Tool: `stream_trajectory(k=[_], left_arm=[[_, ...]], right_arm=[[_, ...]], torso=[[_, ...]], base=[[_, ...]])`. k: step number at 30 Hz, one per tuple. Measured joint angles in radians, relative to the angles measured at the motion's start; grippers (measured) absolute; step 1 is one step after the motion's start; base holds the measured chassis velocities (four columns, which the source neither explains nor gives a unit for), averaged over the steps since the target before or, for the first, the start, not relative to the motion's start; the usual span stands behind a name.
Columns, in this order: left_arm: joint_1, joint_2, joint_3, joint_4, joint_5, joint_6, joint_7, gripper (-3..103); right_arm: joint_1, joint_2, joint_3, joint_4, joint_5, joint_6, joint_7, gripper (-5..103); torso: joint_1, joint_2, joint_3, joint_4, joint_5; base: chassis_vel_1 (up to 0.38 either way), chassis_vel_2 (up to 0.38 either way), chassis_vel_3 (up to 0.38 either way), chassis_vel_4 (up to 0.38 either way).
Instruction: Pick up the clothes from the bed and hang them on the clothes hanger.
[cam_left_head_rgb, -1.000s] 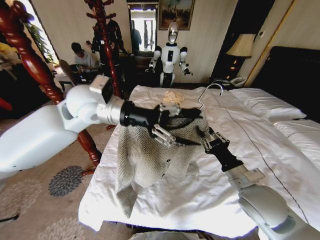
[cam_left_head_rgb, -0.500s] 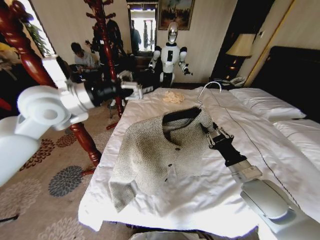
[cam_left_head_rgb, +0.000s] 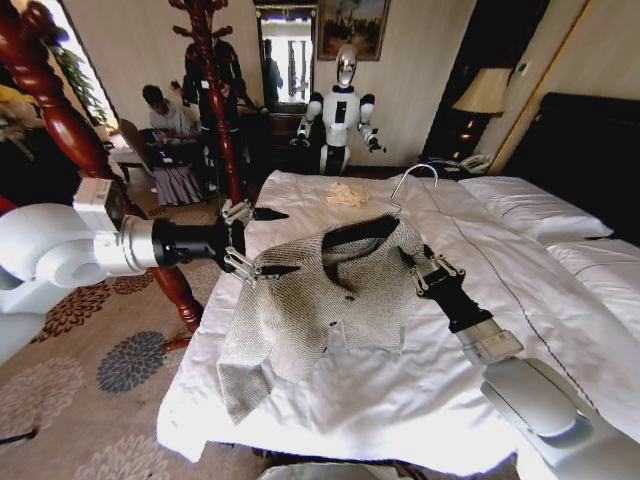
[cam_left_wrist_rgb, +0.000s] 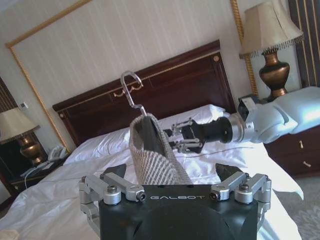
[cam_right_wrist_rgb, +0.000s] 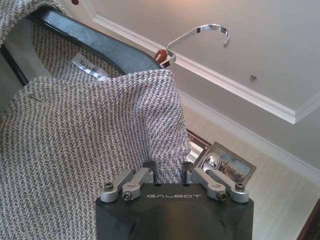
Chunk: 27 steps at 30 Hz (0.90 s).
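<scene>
My left gripper will reach the jacket and take hold of the jacket's shoulder over the hanger's end (cam_left_head_rgb: 295, 253), so the hanger's silver hook (cam_left_head_rgb: 415, 175) stays free to catch the coat stand.
The clothes, a grey-beige speckled knit jacket (cam_left_head_rgb: 310, 300), hang draped over the black clothes hanger (cam_left_head_rgb: 358, 230), whose silver hook (cam_left_head_rgb: 415, 175) points up above the bed (cam_left_head_rgb: 520, 300). My right gripper (cam_left_head_rgb: 418, 262) is shut on the jacket's shoulder at one end of the hanger; the right wrist view shows the knit (cam_right_wrist_rgb: 75, 150) pinched between its fingers (cam_right_wrist_rgb: 150, 172) and the hanger (cam_right_wrist_rgb: 100, 46) above. My left gripper (cam_left_head_rgb: 290, 241) stands open at the jacket's other shoulder. In the left wrist view that shoulder (cam_left_wrist_rgb: 155, 155) rises between the spread fingers (cam_left_wrist_rgb: 116, 171).
A red wooden coat stand (cam_left_head_rgb: 210, 100) and a thick red post (cam_left_head_rgb: 60, 130) stand left of the bed. A cream cloth (cam_left_head_rgb: 347, 193) lies at the bed's far end. Pillows (cam_left_head_rgb: 530, 205) and a lamp (cam_left_head_rgb: 485, 92) are on the right. Another robot (cam_left_head_rgb: 342, 105) stands by the far wall.
My left arm let go of the jacket's collar, swung away to the left, and has come back, open, to the jacket's shoulder. The right gripper kept its hold throughout.
</scene>
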Motion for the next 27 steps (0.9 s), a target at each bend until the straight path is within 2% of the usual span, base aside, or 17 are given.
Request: stream_trajectory(k=[6,7,13,15,18,19,21,25,27], left_arm=[[-0.021,-0.022,0.033,0.019,0.094,0.020,-0.008,100],[-0.029,-0.028,0.038,0.025,0.107,0.023,-0.014,102],[-0.066,-0.049,0.067,0.038,0.112,0.037,-0.059,98],[-0.107,-0.080,0.106,0.058,0.086,0.046,-0.090,96],[-0.136,-0.101,0.135,0.072,0.065,0.052,-0.102,93],[-0.162,-0.119,0.161,0.084,0.051,0.056,-0.105,88],[-0.189,-0.132,0.188,0.095,0.042,0.057,-0.104,88],[-0.314,-0.192,0.320,0.144,0.031,0.058,-0.100,66],[-0.346,-0.210,0.353,0.158,0.028,0.058,-0.099,66]], right_arm=[[-0.005,-0.012,0.002,0.037,0.003,-0.019,-0.002,23],[-0.007,-0.014,0.002,0.041,0.003,-0.020,-0.002,23],[-0.014,-0.018,0.003,0.059,0.004,-0.020,-0.010,23],[-0.014,-0.018,0.001,0.068,0.003,-0.018,-0.021,23],[-0.015,-0.018,0.000,0.070,0.001,-0.012,-0.027,23],[-0.017,-0.018,-0.001,0.072,0.000,-0.005,-0.031,23],[-0.018,-0.018,-0.001,0.073,-0.001,-0.001,-0.033,23],[-0.025,-0.012,0.001,0.080,-0.002,0.016,-0.043,23],[-0.027,-0.010,0.001,0.082,-0.002,0.021,-0.046,23]], torso=[[0.000,0.000,0.000,0.0003,-0.0003],[0.000,0.000,0.000,0.0002,-0.0002],[0.000,0.000,0.000,0.0004,-0.0002],[0.000,0.000,0.000,0.0002,-0.0002],[0.000,0.000,0.000,0.0003,0.0000],[0.000,0.000,0.000,0.0002,-0.0001],[0.000,0.000,0.000,0.0002,-0.0001],[0.000,0.000,0.000,0.0001,-0.0001],[0.000,0.000,0.000,0.0001,0.0001]], base=[[0.000,0.000,0.000,0.000],[0.000,0.000,0.000,0.000],[0.000,0.000,0.000,0.000],[0.000,0.000,0.000,0.000],[0.000,0.000,0.000,0.000],[0.000,0.000,0.000,0.000],[0.000,0.000,0.000,0.000],[0.000,0.000,0.000,0.000],[0.000,0.000,0.000,0.000]])
